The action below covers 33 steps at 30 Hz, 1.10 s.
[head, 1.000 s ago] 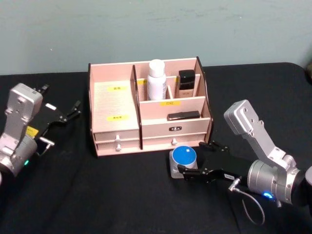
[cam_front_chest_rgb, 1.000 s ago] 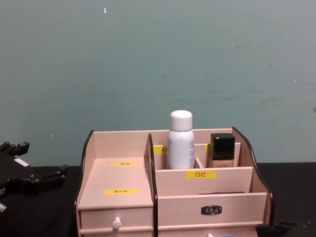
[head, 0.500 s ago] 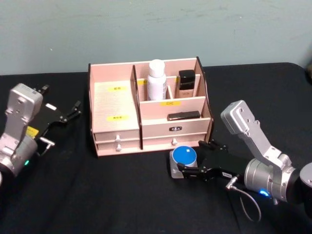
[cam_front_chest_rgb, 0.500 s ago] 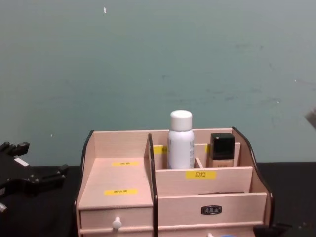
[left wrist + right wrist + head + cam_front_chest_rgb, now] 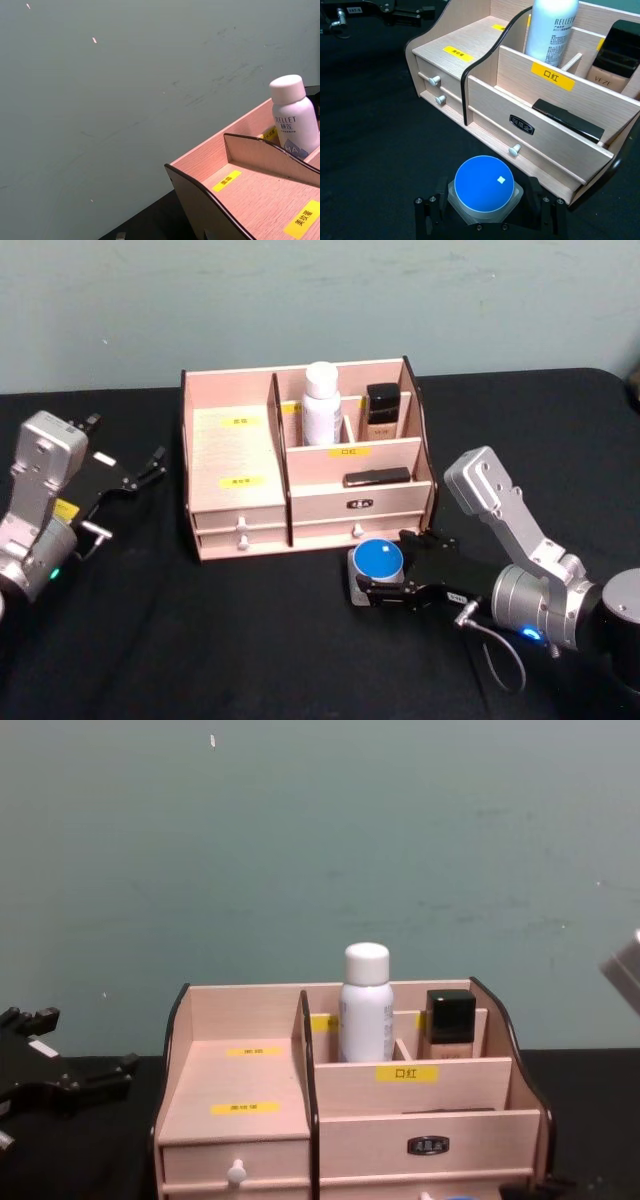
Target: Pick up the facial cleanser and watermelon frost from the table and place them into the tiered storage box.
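The robot's right gripper should next grab the jar (image 5: 484,185) by its sides below the blue lid (image 5: 485,210), so that the jar can be placed in the tiered storage box.
The facial cleanser (image 5: 321,400), a white bottle with a white cap, stands upright in a back compartment of the tiered storage box (image 5: 235,480); the same facial cleanser (image 5: 551,27) and wooden box (image 5: 485,95) show from the right wrist. The watermelon frost (image 5: 378,565), a clear jar with a blue lid, sits on the black table just in front of the box's drawers. My right gripper (image 5: 384,563) is open, with a finger on each side of the watermelon frost (image 5: 484,185). My left gripper (image 5: 128,490) rests open, left of the box.
A beige bottle with a black cap (image 5: 381,408) stands beside the cleanser. A flat black item (image 5: 376,477) lies in the lower front compartment. Small white-knobbed drawers (image 5: 515,148) face the jar. Black cloth covers the table (image 5: 250,640), and a teal wall rises behind.
My right arm has slid left, bringing its fingers further along both sides of the jar. The jar, the box and my left arm have not moved.
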Available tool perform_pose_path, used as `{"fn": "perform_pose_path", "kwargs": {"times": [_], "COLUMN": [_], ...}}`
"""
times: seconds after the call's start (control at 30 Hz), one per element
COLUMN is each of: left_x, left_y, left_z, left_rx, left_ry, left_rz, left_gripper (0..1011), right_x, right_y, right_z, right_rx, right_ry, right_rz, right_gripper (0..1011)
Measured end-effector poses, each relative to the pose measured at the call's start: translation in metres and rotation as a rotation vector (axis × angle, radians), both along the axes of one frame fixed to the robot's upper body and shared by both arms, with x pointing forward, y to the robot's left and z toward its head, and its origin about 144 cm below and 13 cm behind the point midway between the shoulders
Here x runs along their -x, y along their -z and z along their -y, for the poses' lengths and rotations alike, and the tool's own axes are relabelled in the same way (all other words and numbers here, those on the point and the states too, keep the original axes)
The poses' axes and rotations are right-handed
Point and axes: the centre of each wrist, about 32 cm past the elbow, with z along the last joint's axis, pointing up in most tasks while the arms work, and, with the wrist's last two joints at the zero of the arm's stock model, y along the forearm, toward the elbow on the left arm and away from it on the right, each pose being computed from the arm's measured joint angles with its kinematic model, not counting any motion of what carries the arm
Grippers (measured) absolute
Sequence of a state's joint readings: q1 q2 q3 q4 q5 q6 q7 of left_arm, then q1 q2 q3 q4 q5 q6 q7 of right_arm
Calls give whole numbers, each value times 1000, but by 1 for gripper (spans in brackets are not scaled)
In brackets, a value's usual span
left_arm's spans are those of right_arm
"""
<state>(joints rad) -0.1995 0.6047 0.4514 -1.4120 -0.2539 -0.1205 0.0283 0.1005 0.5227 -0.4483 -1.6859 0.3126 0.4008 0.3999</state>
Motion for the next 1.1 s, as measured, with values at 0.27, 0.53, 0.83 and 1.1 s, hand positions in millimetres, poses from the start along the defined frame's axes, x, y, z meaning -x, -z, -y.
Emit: {"fn": "perform_pose_path", "kwargs": {"times": [0.27,0.53,0.83,1.1], "left_x": [0,0,0,0], "left_y": [0,0,0,0], "left_z": [0,0,0,0], "left_rx": [0,0,0,0], "left_ry": [0,0,0,0], "left_rz": [0,0,0,0], "left_gripper": [1009,1010,1010,1010], "right_x": [-3,-5,-7,-7], "right_y": [3,7,9,9], "right_z": [-2,-4,-5,-4], "right_rx": [-5,-11,-1,-2], "right_ry": [-5,-17,-23,-22], "right_rz": [-4,-6,-8,-7], "right_gripper": [1003,1003,1003,985]}}
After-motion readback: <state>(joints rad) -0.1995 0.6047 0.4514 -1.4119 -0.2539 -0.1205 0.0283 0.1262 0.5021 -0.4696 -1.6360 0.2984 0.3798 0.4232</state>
